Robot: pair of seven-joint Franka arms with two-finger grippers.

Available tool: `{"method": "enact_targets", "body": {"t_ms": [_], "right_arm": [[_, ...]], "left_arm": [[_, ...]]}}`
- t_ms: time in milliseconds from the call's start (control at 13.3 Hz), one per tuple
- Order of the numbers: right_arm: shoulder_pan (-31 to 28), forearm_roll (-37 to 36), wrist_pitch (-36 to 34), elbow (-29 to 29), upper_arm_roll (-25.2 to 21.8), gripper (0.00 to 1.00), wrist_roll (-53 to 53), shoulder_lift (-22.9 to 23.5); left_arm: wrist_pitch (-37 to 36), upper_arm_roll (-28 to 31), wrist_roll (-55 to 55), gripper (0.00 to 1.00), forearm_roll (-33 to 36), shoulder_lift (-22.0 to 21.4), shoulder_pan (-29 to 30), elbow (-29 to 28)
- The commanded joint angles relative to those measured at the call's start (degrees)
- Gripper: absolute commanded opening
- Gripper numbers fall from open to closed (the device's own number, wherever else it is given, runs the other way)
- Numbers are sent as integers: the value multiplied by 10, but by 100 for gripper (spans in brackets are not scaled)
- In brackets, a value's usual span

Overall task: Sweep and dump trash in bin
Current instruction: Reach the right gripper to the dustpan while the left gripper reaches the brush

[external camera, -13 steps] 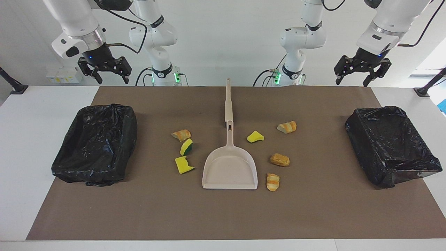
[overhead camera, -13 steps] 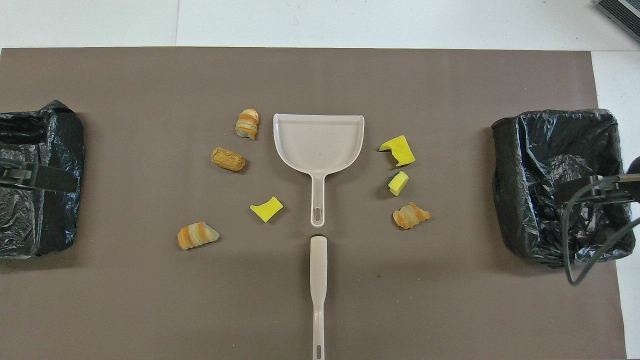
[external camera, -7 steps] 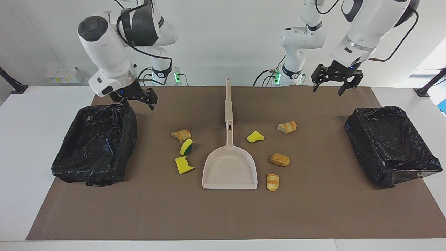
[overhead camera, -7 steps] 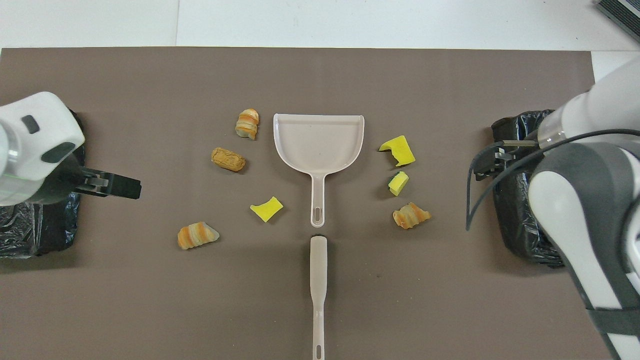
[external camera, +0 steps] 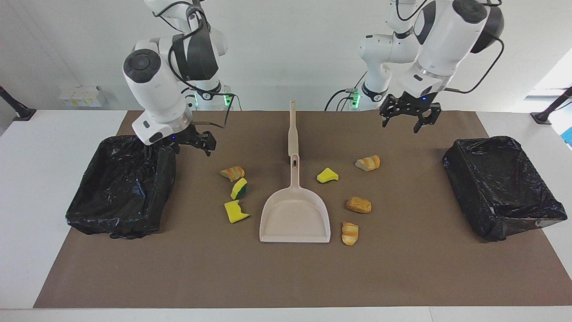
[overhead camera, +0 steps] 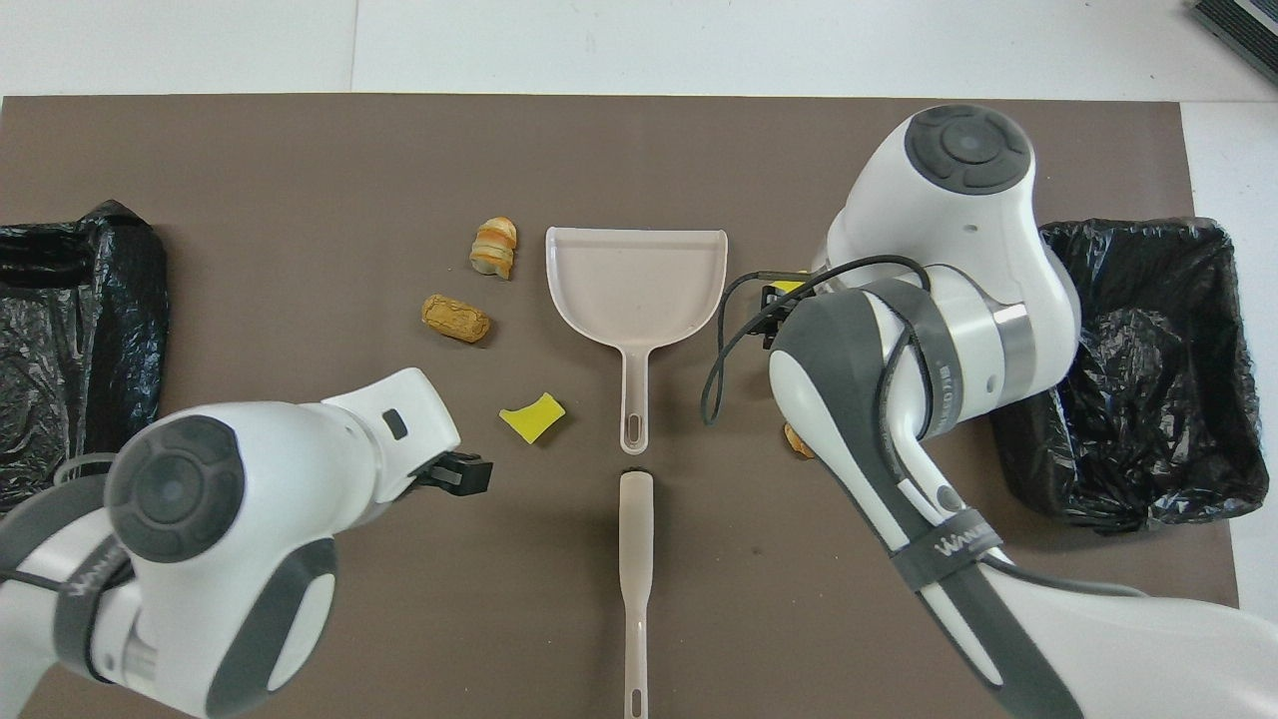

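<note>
The dustpan's flat pan spreads too wide for the fingers of my right gripper, so I need to take hold of the dustpan by its narrow handle (overhead camera: 635,401) next.
The trash is several scraps on the brown mat around the beige dustpan (external camera: 295,217). On one side lie a bread lump (external camera: 233,172), a green-backed sponge chunk (external camera: 239,188) and a yellow chunk (external camera: 235,211). On the other side lie a yellow chunk (external camera: 327,175) and three bread lumps (external camera: 368,163) (external camera: 359,205) (external camera: 350,233). My left gripper (external camera: 409,120) is open and empty, up over the mat near a bread lump. My right gripper (external camera: 194,142) is open and empty, up between the bin and the sponge chunks. In the overhead view both arms hide some scraps.
The beige brush (external camera: 292,129) lies in line with the dustpan's handle, nearer to the robots. A black-lined bin (external camera: 120,183) stands at the right arm's end of the table and another (external camera: 500,183) at the left arm's end.
Both grippers have come down and moved inward from over the bins toward the middle of the mat. The trash, dustpan and brush have not moved.
</note>
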Motion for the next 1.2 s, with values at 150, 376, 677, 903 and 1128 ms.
{"method": "enact_targets", "body": {"t_ms": [150,376,677,903,1128], "right_arm": [[44,51,32,3,1,100,36,18],[86,63,55,3,1,100,82,49],[94,69,87,24,16,100,82,83],[106,65,128,11,18,100,73,85],[116,64,145,-14,18,90,39,82]], "left_arm": [[156,-24,-150,100,-3,-28,-122,-133],[171,-94,-230,100,-3,-18,-130,-142],[174,-163,-317,100,13,-2,-139,-142],[180,-180,-333,100,18,7,-145,-141],[194,-183,-375,100,48,29,-147,-138]]}}
